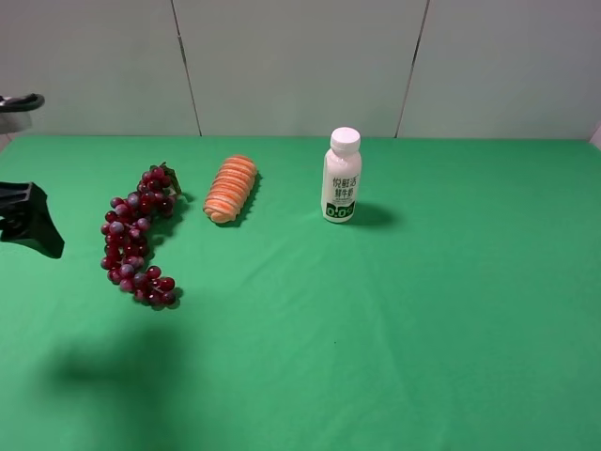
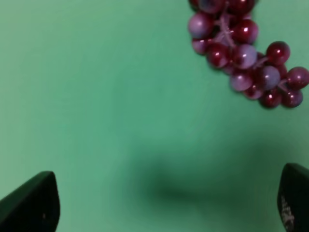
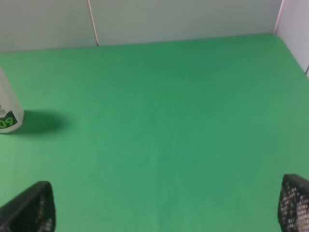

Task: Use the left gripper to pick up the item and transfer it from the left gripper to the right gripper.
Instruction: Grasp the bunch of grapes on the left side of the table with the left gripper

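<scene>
My left gripper grabs the bunch's leafless end (image 1: 144,282) next, to keep the grape bunch's leafy end (image 1: 164,178) free for my right gripper.
The long bunch of dark red-purple grapes (image 1: 134,237) lies on the green cloth at the left, its green leaf at the far end. My left gripper (image 1: 38,230) hovers above the cloth at the left edge, left of the bunch and apart from it. In the left wrist view its jaws (image 2: 169,203) stand wide open and empty, with the near end of the grapes (image 2: 246,53) ahead and to one side. My right gripper (image 3: 169,205) is open and empty over bare cloth. It is out of the exterior high view.
An orange-striped bread roll (image 1: 232,188) lies right of the grapes. A white bottle (image 1: 342,176) stands upright near the middle back; its base shows in the right wrist view (image 3: 7,108). A grey wall (image 1: 300,56) closes the back of the table.
</scene>
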Robot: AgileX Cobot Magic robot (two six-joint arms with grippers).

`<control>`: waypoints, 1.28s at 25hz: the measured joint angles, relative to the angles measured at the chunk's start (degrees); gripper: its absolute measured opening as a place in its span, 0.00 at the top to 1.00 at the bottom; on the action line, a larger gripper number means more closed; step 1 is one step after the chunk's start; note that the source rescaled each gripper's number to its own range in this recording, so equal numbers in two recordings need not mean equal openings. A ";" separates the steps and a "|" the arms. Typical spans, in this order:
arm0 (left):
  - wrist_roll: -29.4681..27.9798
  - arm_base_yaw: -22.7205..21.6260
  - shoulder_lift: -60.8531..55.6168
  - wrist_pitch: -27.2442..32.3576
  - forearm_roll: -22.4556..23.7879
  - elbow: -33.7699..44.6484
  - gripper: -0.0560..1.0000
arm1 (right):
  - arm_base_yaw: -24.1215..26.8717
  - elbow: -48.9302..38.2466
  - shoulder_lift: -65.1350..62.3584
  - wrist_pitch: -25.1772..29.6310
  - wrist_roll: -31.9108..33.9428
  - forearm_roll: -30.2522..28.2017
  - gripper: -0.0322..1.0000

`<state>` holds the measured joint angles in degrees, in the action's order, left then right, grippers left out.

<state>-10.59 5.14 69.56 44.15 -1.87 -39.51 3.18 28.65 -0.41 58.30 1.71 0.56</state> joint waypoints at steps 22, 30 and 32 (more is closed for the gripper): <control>-21.24 12.15 25.20 -15.04 8.73 -4.84 0.13 | 0.00 0.00 0.00 0.00 0.00 0.00 0.00; -22.62 12.77 31.60 -16.92 8.99 -7.79 0.13 | 0.00 0.00 0.00 0.00 0.00 0.00 0.00; -23.04 13.10 33.07 -18.26 8.94 -7.83 0.13 | 0.00 0.00 0.00 0.00 0.00 0.00 0.00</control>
<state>-33.62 18.24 102.63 25.89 7.07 -47.34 3.18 28.65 -0.41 58.30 1.71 0.56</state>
